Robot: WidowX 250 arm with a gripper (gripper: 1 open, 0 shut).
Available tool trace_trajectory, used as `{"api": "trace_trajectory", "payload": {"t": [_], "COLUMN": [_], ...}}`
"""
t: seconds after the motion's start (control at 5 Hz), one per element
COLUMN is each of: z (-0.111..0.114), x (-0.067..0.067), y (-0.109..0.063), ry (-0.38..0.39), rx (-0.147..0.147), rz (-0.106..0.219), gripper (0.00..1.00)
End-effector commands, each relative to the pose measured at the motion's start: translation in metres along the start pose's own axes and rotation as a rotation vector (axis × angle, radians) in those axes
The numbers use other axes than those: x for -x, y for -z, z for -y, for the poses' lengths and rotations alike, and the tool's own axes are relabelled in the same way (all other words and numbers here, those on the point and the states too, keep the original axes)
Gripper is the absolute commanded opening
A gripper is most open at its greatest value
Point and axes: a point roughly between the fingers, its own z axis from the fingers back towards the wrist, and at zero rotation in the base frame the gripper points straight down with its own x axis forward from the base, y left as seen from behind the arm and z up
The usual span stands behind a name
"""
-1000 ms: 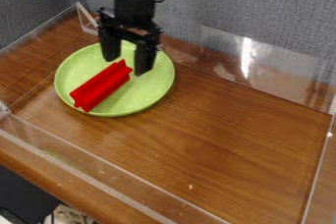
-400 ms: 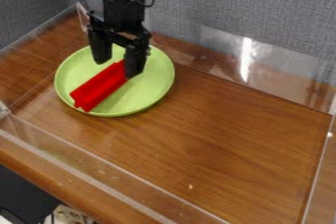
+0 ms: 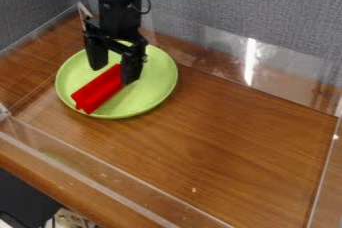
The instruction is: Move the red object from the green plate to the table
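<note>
The robot's gripper isn't ready to close on the red block's upper end yet and needs to come down first: its fingers are above that end, and the green plate shows beneath them.
A bright red block (image 3: pixel 96 88) lies diagonally on the lime-green plate (image 3: pixel 158 90) at the left rear of the wood-grain table (image 3: pixel 227 142). My black gripper (image 3: pixel 114 69) points straight down over the block's upper end. Its two fingers (image 3: pixel 132 69) stand open, straddling that end. Nothing is gripped. The arm hides the top of the block and part of the plate's rear rim.
Clear acrylic walls (image 3: pixel 267 60) edge the table on all sides, with the front wall (image 3: pixel 120 187) low near the camera. A grey fabric backdrop stands behind. Bare wood extends right of the plate and in front of it.
The gripper has shifted left in the picture and sunk lower, from over the plate's rear centre to astride the block's upper end. It stayed open. The block has not moved.
</note>
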Motion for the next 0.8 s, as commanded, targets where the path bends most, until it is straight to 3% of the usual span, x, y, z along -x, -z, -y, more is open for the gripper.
{"api": "trace_trajectory", "payload": {"t": [0.0, 0.6], "z": [-0.011, -0.024], "x": [0.001, 0.003], "y": [-0.007, 0.015], "ry": [-0.025, -0.053], "rx": [-0.022, -0.021], "rz": [0.038, 0.027], "gripper": [1.00, 1.00]}}
